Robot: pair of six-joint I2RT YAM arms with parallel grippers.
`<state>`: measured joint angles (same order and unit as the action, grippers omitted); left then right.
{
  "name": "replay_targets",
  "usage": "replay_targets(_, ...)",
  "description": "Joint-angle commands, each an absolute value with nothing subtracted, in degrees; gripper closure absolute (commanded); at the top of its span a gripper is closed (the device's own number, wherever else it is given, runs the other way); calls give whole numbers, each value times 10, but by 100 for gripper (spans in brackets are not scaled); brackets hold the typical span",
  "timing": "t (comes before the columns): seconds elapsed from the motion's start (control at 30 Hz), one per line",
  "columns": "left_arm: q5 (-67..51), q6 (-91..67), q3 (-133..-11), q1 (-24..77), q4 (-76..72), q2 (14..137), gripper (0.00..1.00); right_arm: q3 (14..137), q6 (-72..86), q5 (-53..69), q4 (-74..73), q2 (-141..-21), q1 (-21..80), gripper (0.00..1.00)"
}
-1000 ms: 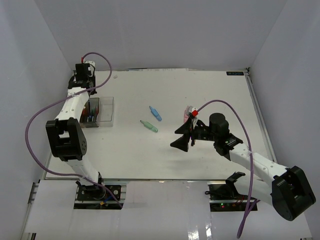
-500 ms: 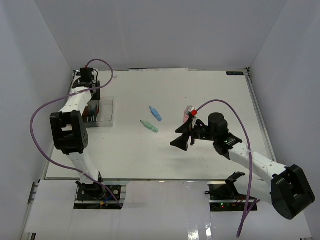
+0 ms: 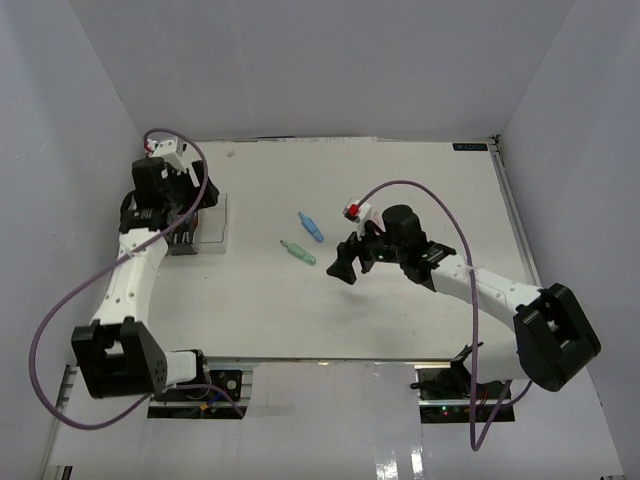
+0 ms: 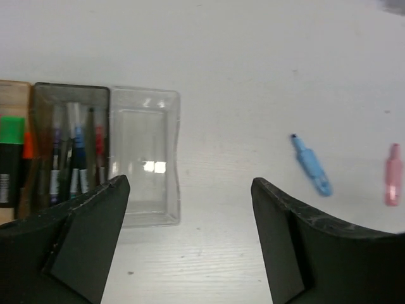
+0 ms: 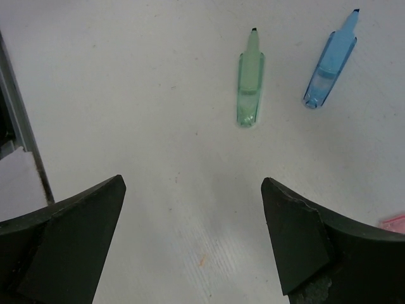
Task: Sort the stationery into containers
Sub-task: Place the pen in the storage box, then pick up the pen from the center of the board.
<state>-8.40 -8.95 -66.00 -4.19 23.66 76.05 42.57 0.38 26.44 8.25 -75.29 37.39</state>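
Note:
My right gripper picks up the green tapered piece by its blunt end [image 3: 309, 259] [image 5: 247, 115] next, so its body stays free to hand to my left gripper.
Three joined containers [image 4: 144, 209] lie at the table's left. The amber one [image 4: 14, 95] holds highlighters with green and orange caps. Several thin pens [image 4: 74, 161] fill the grey one, and nothing shows in the clear one. My left gripper [image 4: 188, 190] hovers open and holds nothing just near of the clear box; in the top view this gripper [image 3: 176, 222] is beside the containers [image 3: 210, 228]. A green tapered piece [image 5: 250, 88] and a blue one [image 5: 330, 66] lie ahead of my open right gripper [image 5: 193, 183], which holds nothing. A pink piece [image 4: 393, 182] lies further right.
In the top view the blue piece [image 3: 311, 227] and the green piece [image 3: 297, 252] lie mid-table, left of my right gripper [image 3: 350, 262]. The table's edge rail [image 5: 19, 114] shows at the left of the right wrist view. White walls close in the back and sides.
My left gripper has opened and its arm has swung back from the far corner to beside the containers. My right arm has shifted left toward the green and blue pieces.

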Motion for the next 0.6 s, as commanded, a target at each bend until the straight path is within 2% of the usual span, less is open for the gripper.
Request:
replay_targets(0.0, -195, -161, -565, -44, 145, 677, 9, 485, -51, 194, 40, -800, 398, 5)
replay_targets(0.1, -225, -178, -483, -44, 87, 619, 2, 526, -63, 153, 33, -857, 417, 4)
replay_targets(0.2, -236, -188, -433, -45, 57, 589, 2, 570, -78, 121, 22, -914, 432, 2)
replay_targets(0.4, -252, -200, -428, -44, 59, 584, 2, 637, -96, 74, 22, -1003, 456, 0)
replay_targets(0.43, -248, -198, -430, -44, 66, 584, 2, 644, -97, 71, 21, -1021, 458, 4)
replay_targets(0.57, -238, -194, -432, -44, 75, 582, 2, 672, -104, 56, 16, -1058, 467, 6)
